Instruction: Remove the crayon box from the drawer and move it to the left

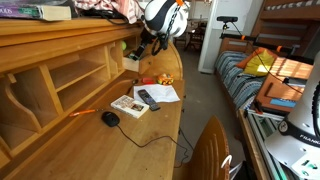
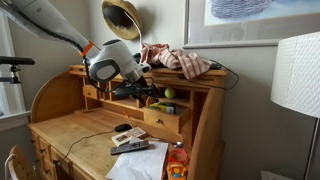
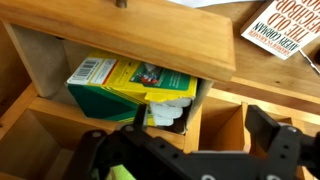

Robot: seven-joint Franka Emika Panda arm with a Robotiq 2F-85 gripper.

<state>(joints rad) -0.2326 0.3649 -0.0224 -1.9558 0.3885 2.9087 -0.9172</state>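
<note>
The crayon box's open flap end reaches in between my fingers, so closing now would catch the box: it is time for my gripper to close on the box.
In the wrist view the green and yellow crayon box (image 3: pixel 122 82) lies inside the pale wooden drawer (image 3: pixel 150 38), with its flap end open and pale contents showing. My gripper (image 3: pixel 200 122) is open and empty right at the drawer. One finger is by the box's open end and the other is beyond the drawer's side wall. In both exterior views the gripper (image 1: pixel 148 44) (image 2: pixel 140 88) hangs at the organiser above the pulled-out drawer (image 1: pixel 131 58) (image 2: pixel 165 120). The crayon box can be made out in the second of those views.
On the desk top lie a black remote (image 1: pixel 148 98), a white-and-red booklet (image 1: pixel 127 105), white paper (image 1: pixel 160 92) and a mouse (image 1: pixel 110 118) with its cable. A red-and-white book (image 3: pixel 285 25) lies beside the drawer. Clothes are piled on the desk's top (image 2: pixel 180 60).
</note>
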